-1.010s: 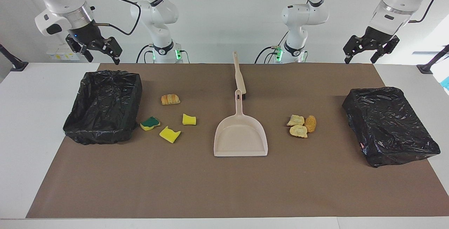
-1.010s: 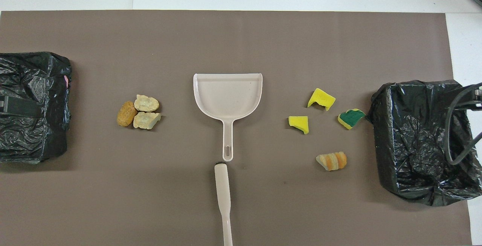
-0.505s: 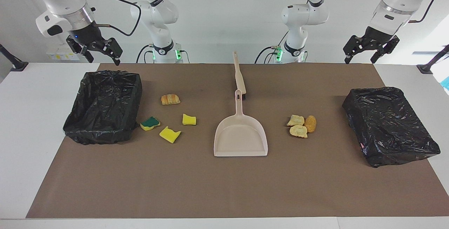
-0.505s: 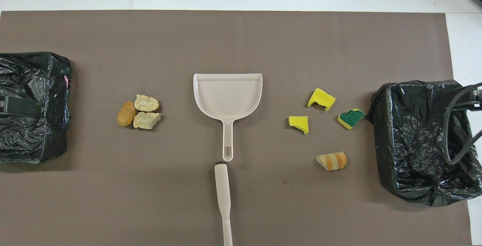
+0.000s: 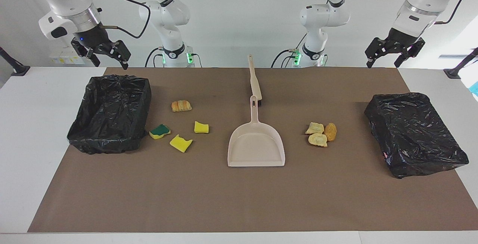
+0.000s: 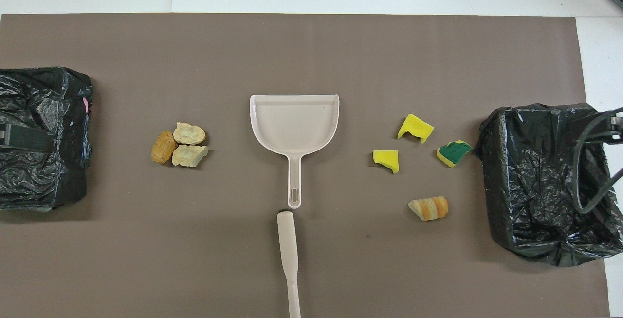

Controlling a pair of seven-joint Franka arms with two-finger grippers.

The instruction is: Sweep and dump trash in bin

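I will grab the beige brush with my left gripper next, by the narrow handle [image 6: 292, 288] beside its wide head. The bristles then stay free to sweep the bread chunks.
Several pieces of trash lie on the brown mat. Three bread chunks [image 5: 321, 133] [image 6: 180, 147] lie bunched toward the left arm's end. Two yellow sponge pieces [image 5: 201, 127] [image 5: 180, 143], a green-topped sponge piece [image 5: 160, 131] and a striped pastry [image 5: 181, 105] [image 6: 428, 208] lie toward the right arm's end, beside the open black-lined bin [image 5: 146, 98] [image 6: 486, 162]. My right gripper [image 5: 108, 58] is open and empty, up in the air over the mat's edge by that bin. My left gripper [image 5: 384, 58] is open and empty, up in the air over the black-bagged box at its own end.
The beige dustpan [image 5: 256, 145] [image 6: 294, 123] lies mid-table, its handle toward the robots. The beige hand brush [image 5: 255, 81] [image 6: 287, 240] lies in line with it, nearer the robots. A second black-bagged box [image 5: 414, 132] [image 6: 44, 172] stands at the left arm's end.
Both grippers have shifted only slightly in the air. Nothing on the table has moved.
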